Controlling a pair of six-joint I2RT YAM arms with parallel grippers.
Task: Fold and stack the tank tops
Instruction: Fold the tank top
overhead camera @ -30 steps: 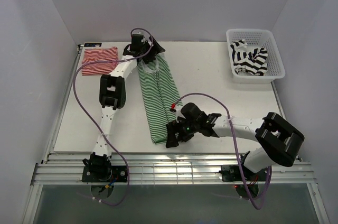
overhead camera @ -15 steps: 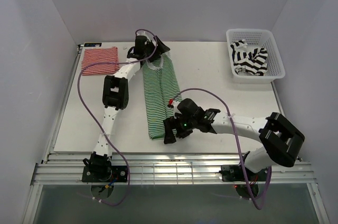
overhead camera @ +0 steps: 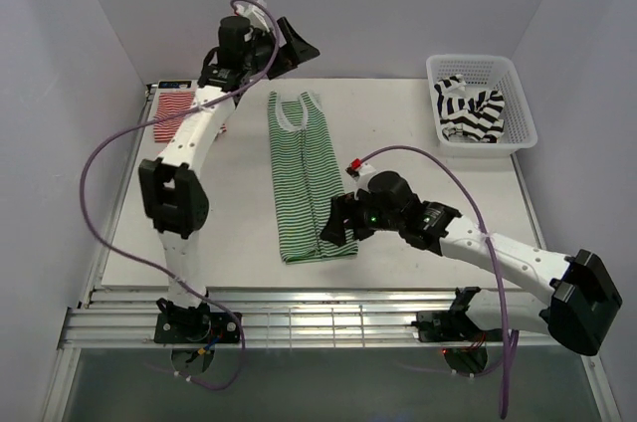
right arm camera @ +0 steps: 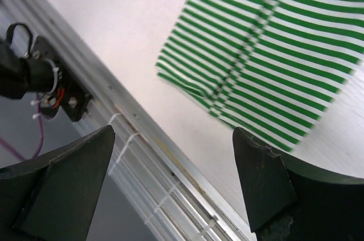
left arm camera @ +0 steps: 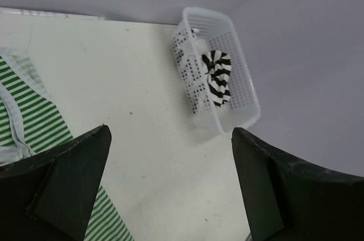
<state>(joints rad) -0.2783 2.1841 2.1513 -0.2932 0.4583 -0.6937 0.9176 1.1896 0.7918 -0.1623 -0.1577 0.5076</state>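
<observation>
Next, my left gripper grips the green-and-white tank top's hem corner (overhead camera: 286, 259) opposite my right gripper to fold the hem over toward the neck.
The green-and-white tank top (overhead camera: 302, 178) lies as a long narrow strip down the middle of the table, neck end far; it also shows as striped cloth (left arm camera: 31, 119) in the left wrist view and as its hem end (right arm camera: 267, 53) in the right wrist view. My left gripper (overhead camera: 302, 45) hangs open, high above the far edge, holding nothing (left arm camera: 170, 131). Just right of the hem, my right gripper (overhead camera: 336, 225) is open and empty (right arm camera: 173, 133). A folded red-and-white tank top (overhead camera: 169, 105) sits far left, partly behind the left arm. The black-and-white tank top (overhead camera: 470, 111) lies crumpled in the basket.
The white lattice basket (overhead camera: 472, 59) stands at the far right corner and shows in the left wrist view as well (left arm camera: 242, 90). A metal rail (right arm camera: 142, 138) runs along the table's near edge. Grey walls close in the back and sides.
My left gripper has left the top's neck end and risen up and back. The right gripper has risen off the hem. The green top now lies straighter.
</observation>
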